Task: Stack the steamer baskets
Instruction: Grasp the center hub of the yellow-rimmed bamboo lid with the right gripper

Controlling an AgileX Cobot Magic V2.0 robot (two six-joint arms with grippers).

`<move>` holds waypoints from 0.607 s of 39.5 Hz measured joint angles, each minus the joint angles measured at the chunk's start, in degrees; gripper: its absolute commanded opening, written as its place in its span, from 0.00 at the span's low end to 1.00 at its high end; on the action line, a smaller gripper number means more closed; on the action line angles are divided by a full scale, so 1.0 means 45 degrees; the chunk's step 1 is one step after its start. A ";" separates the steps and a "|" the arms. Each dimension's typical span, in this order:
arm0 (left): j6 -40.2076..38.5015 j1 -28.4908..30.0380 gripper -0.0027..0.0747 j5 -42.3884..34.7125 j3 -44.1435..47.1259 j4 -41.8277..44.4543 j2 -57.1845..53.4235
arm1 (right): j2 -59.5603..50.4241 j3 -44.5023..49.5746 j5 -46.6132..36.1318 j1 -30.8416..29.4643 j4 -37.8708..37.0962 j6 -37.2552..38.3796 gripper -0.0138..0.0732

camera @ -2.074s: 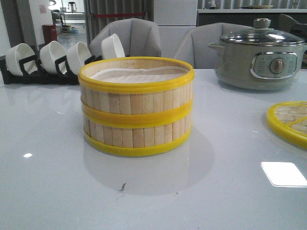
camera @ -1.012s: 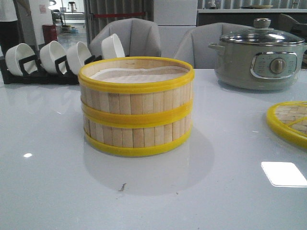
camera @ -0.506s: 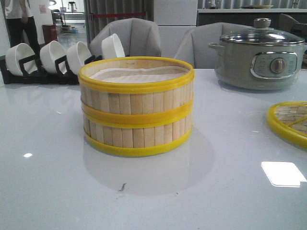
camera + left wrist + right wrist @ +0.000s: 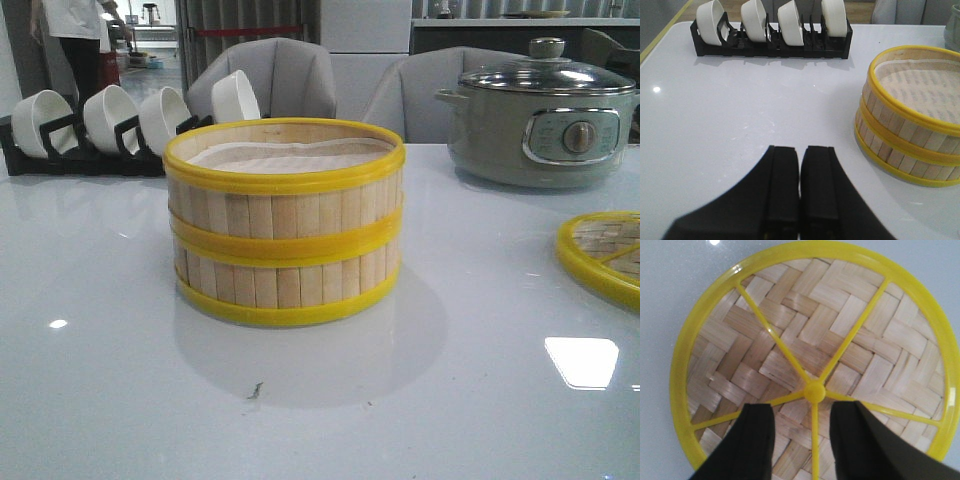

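Observation:
The yellow middle [image 4: 814, 390] of the woven lid is below my right gripper's fingers in the right wrist view, so I need to lower them before I close.
Two steamer baskets [image 4: 285, 220] stand stacked one on the other mid-table, pale slats with yellow rims and a white liner on top; the stack also shows in the left wrist view [image 4: 912, 117]. My left gripper [image 4: 799, 150] is shut and empty, above bare table beside the stack. My right gripper [image 4: 801, 412] is open and hangs over a round woven bamboo lid with yellow rim and spokes [image 4: 815, 355]; its fingers straddle a spoke near the hub. That lid lies flat at the table's right edge in the front view [image 4: 605, 255]. Neither gripper shows in the front view.
A grey electric pot with a glass lid [image 4: 545, 115] stands at the back right. A black rack of white bowls [image 4: 120, 125] stands at the back left and shows in the left wrist view [image 4: 772, 30]. Grey chairs stand behind the table.
The baskets, lid and pot have not moved. A person in the far background has walked to the right.

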 measured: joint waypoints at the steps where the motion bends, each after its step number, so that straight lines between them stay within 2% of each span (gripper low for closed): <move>1: 0.0000 0.0000 0.15 0.0000 0.0000 0.0000 0.0000 | 0.0058 0.0000 0.0000 0.0000 0.0000 0.0000 0.60; 24: 0.0000 0.0000 0.15 0.0000 0.0000 0.0000 0.0000 | 0.0704 0.0000 -0.0761 0.0000 0.0000 0.0000 0.60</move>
